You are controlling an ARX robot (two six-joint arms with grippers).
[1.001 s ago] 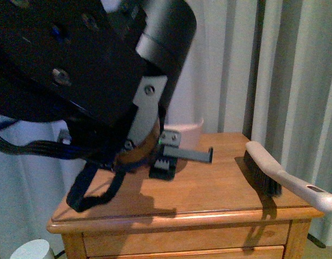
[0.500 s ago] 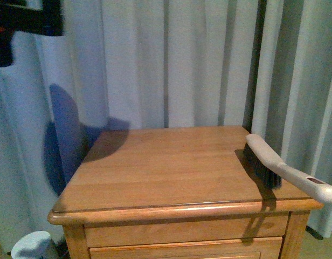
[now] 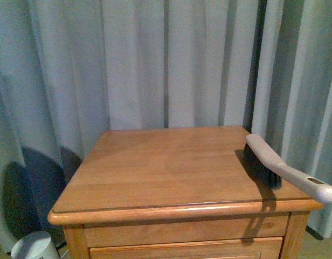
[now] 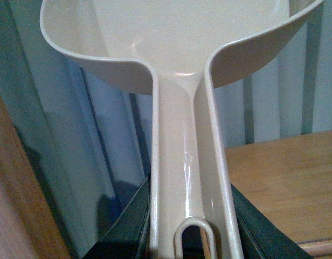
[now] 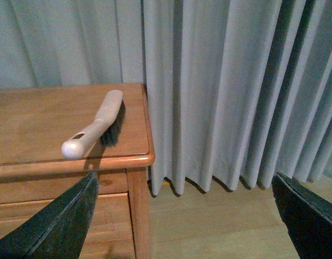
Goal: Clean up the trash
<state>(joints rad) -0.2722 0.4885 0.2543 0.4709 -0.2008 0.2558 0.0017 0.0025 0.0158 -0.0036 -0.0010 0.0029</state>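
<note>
The brush is next for my right gripper, and I need to grab it by its pale handle [image 3: 303, 184], which sticks out past the nightstand edge [image 3: 236, 210] with open space around it.
No trash wad shows in any view. In the left wrist view my left gripper [image 4: 190, 237] is shut on the handle of the pale dustpan [image 4: 177, 65], whose scoop fills the top of that picture and looks empty. In the right wrist view my right gripper [image 5: 187, 216] is open and empty, held over the floor beside the wooden nightstand [image 5: 58, 156]. A hand brush [image 3: 279, 167] with a pale handle and dark bristles lies at the right edge of the nightstand top [image 3: 166, 167]; it also shows in the right wrist view [image 5: 96, 127]. Neither arm shows in the front view.
Grey curtains [image 3: 166, 59] hang behind and beside the nightstand. A white round bin [image 3: 34, 247] stands on the floor at the lower left. Wood floor [image 5: 220, 221] lies to the right of the nightstand.
The left arm with the dustpan filled the front view one second ago, then rose up and left out of it. Its shadow has slid down the curtain. The brush has not moved.
</note>
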